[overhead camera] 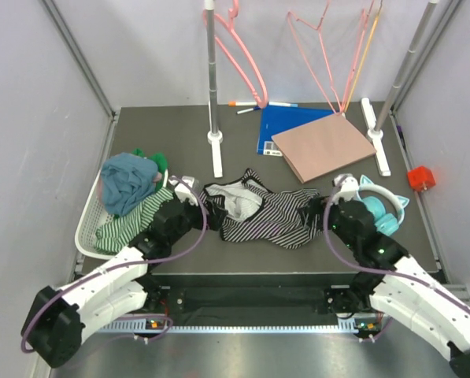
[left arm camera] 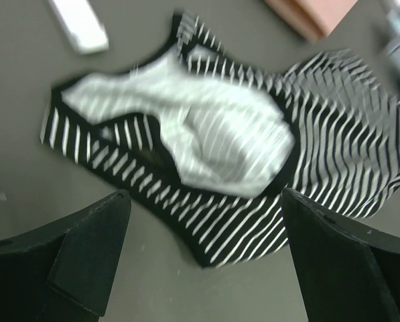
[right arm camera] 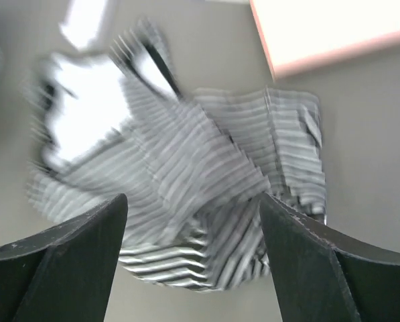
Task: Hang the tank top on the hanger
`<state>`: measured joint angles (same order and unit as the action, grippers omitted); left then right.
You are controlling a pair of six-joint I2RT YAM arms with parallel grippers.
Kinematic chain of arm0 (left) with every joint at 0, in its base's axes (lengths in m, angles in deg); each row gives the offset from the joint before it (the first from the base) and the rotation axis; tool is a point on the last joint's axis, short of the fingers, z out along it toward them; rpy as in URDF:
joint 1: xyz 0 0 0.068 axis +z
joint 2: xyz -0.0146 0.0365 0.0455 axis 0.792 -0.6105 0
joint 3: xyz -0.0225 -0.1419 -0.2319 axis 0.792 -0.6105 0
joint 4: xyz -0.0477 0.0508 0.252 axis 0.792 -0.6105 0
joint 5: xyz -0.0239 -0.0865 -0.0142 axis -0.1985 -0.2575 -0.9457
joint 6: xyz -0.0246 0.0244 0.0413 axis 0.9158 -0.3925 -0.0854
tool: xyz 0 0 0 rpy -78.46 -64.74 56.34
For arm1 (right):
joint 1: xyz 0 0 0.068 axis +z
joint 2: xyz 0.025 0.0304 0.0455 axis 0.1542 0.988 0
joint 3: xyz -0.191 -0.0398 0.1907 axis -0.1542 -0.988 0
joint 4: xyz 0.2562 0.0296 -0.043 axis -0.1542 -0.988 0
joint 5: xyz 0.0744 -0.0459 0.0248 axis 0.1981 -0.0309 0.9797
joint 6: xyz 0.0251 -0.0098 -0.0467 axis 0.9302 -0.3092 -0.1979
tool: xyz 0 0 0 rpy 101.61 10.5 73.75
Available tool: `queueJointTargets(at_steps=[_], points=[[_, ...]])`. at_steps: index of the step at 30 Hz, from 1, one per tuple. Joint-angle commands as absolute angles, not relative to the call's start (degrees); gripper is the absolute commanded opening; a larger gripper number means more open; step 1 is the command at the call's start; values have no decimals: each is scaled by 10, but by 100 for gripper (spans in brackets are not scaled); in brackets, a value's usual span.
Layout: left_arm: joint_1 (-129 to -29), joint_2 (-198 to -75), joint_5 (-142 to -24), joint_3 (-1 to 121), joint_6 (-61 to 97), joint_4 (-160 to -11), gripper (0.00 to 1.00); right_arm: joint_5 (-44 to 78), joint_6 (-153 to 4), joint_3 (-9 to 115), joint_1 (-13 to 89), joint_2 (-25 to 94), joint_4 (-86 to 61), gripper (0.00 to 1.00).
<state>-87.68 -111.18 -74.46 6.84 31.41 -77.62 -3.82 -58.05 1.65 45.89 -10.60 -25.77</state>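
My right gripper grabs the pink hanger (overhead camera: 246, 61) by its near rounded end (overhead camera: 261, 99) next, so the hanger can come off the rail and be passed to my left gripper.
The black-and-white striped tank top (overhead camera: 258, 211) lies crumpled on the dark table between my two grippers. The thick pink hanger (overhead camera: 246, 61) hangs from the rack at the back, beside the left pole. My left gripper (overhead camera: 198, 201) is open at the top's left edge; in the left wrist view its fingers (left arm camera: 92, 248) are open well above the top (left arm camera: 213, 141). My right gripper (overhead camera: 320, 208) is open at the top's right edge; in the right wrist view (right arm camera: 193, 198) the bunched top (right arm camera: 206, 174) lies between its fingers.
A white basket (overhead camera: 87, 228) at the left holds a teal cloth (overhead camera: 128, 179) and a green-striped garment (overhead camera: 128, 224). Behind lie a blue folder (overhead camera: 278, 126) and a pinkish board (overhead camera: 323, 146). Teal headphones (overhead camera: 380, 206) and a red block (overhead camera: 420, 178) are right. Thin wire hangers (overhead camera: 321, 47) hang back right.
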Motion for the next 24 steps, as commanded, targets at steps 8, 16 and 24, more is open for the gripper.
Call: queueJointTargets(at_steps=[8, 16, 24], points=[[-878, -1123, -670, 175, 281, -838, 98, -48, -670, 271, 464, -171, -283, 88], [-878, -1093, -730, 174, 292, -870, 98, 7, -725, 459, 463, 0, -218, 90], [-878, -1088, -726, 139, 291, -861, 98, 165, -776, 530, 463, 176, -33, 98]])
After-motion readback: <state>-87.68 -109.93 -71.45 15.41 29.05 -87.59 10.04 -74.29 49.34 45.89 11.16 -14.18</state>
